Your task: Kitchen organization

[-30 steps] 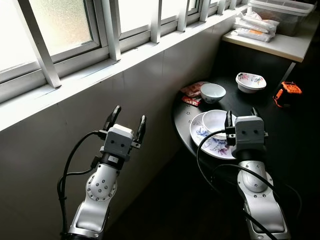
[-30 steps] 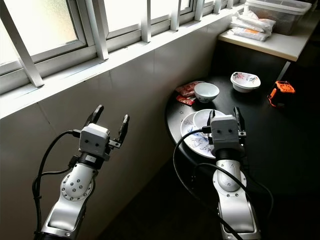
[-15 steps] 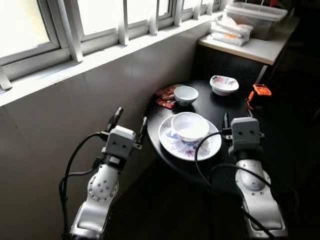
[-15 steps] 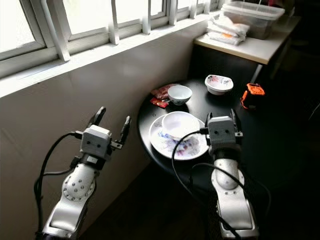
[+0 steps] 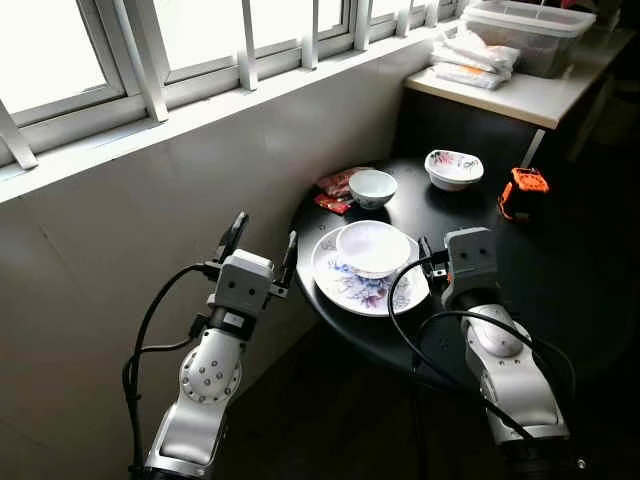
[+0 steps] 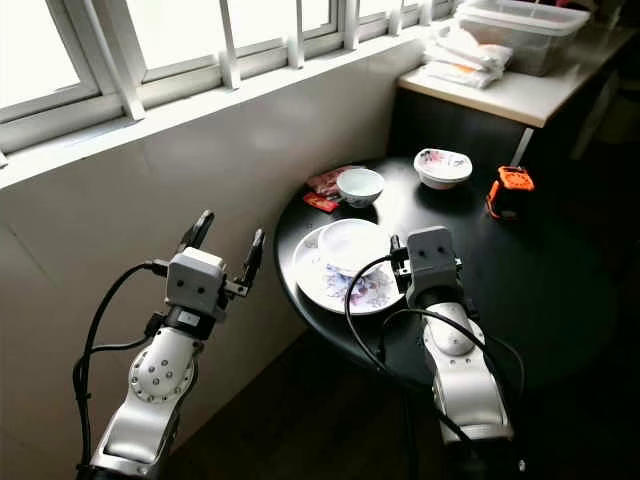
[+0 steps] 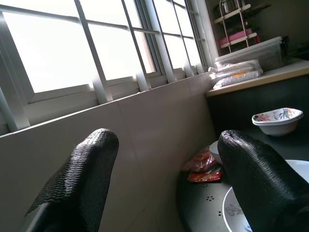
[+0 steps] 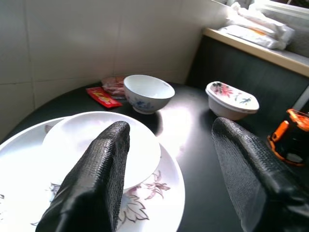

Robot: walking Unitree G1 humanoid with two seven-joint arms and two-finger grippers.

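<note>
My right gripper should take hold of the white bowl by its thin rim next, because the bowl is wider than my fingers can open.
A large floral plate (image 5: 345, 290) lies at the near left of a round black table (image 5: 560, 270), with a white bowl (image 5: 372, 247) on it. Behind it stand a small blue-patterned bowl (image 5: 372, 186) and an oval floral bowl (image 5: 453, 168). My right gripper (image 5: 440, 250) is open just right of the plate, its fingers pointing over the plate's rim toward the white bowl (image 8: 91, 140). Off the table's left edge, in front of the tiled wall, my left gripper (image 5: 264, 235) is raised and open, holding nothing.
Red snack packets (image 5: 336, 185) lie by the small bowl, against the wall. An orange tool (image 5: 526, 185) sits at the table's far right. Behind, a white counter (image 5: 520, 95) carries a plastic box (image 5: 530, 25) and packets. The window sill (image 5: 200, 100) runs above the left arm.
The whole view has shifted, bringing the table nearer to centre. My right gripper has turned left and come close to the plate's rim. The left gripper keeps its open pose.
</note>
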